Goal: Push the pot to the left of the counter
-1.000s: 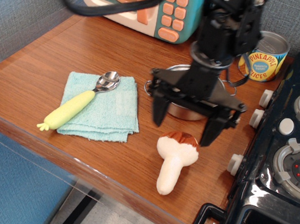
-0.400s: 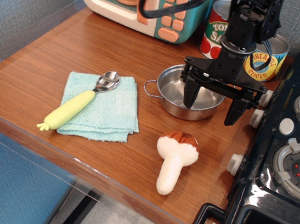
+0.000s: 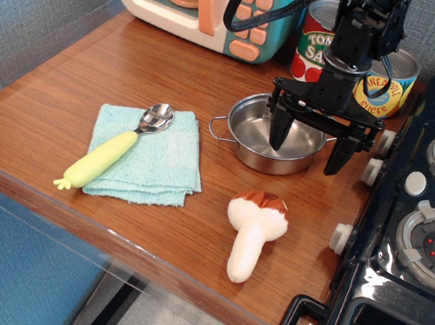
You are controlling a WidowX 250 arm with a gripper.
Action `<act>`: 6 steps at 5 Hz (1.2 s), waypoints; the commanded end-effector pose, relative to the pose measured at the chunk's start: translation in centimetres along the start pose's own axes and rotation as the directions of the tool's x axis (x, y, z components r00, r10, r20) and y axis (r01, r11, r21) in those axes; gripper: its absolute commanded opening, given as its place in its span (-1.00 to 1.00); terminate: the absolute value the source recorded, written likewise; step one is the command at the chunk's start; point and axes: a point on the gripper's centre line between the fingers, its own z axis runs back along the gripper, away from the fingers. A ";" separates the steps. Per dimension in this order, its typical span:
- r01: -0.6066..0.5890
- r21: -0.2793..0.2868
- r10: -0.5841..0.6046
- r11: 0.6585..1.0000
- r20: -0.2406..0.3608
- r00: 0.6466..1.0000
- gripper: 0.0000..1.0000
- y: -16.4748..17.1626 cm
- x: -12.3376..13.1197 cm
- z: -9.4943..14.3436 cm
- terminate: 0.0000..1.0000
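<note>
I will next grab the pot by its steel rim (image 3: 322,145) with my gripper, to lift and carry the pot over the counter past the teal cloth (image 3: 157,163).
The small shiny steel pot (image 3: 256,140) sits on the brown wooden counter (image 3: 95,58), right of centre, with a wire loop handle pointing left. My black gripper (image 3: 308,145) is open and points down over the pot's right side. Its left finger (image 3: 279,130) reaches inside the pot. Its right finger (image 3: 339,150) hangs outside the pot's right rim, near the stove knobs. The pot's right edge shows between the gripper's fingers.
A teal cloth (image 3: 148,156) with a yellow-handled spoon (image 3: 114,157) lies left of the pot. A plush mushroom (image 3: 254,233) lies in front of it. Two cans (image 3: 389,81) and a toy microwave (image 3: 202,4) stand behind. A dark toy stove (image 3: 422,221) borders the right.
My gripper has moved right and back from the front of the pot to its right side, uncovering the pot; it has also moved down. The pot has not moved.
</note>
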 end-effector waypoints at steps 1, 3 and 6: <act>0.000 -0.023 0.001 1.000 0.036 0.999 -1.00 0.2 0.3 1.0 -1.00; -0.004 -0.043 0.006 0.999 0.035 0.999 -1.00 0.7 0.1 1.7 -1.00; -0.133 -0.101 0.147 0.986 0.147 0.978 -1.00 9.4 -0.6 9.4 -1.00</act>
